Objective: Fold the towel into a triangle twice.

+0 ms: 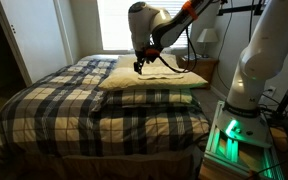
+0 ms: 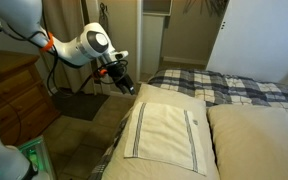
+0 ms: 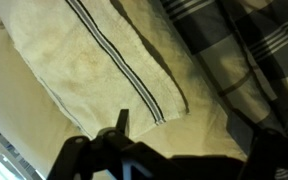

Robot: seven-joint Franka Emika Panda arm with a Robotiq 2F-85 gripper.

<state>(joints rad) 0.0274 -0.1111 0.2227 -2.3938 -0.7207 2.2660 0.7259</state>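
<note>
I should grab the towel (image 2: 169, 130) next by its striped corner just ahead of my fingers, to pull it diagonally across and fold a triangle.
The towel (image 2: 169, 130) is a pale cream cloth with thin dark stripes near two edges. It lies flat and unfolded on top of a cream pillow (image 2: 124, 150). In the wrist view the towel (image 3: 84, 60) fills the upper left, with one striped corner just ahead of my fingers. My gripper (image 2: 127, 86) hangs above the pillow's edge, near the towel's corner, and touches nothing. It also shows in an exterior view (image 1: 139, 66) over the pillows. Its fingers (image 3: 189, 140) are spread apart with the towel's corner and pillow seen between them.
A second cream pillow (image 2: 259, 140) lies beside the first. The plaid bedspread (image 1: 74, 100) covers the bed. A wooden nightstand (image 2: 14, 95) stands by the bed. A lamp (image 1: 208, 38) stands on a far nightstand. The robot base (image 1: 246, 95) is by the bed.
</note>
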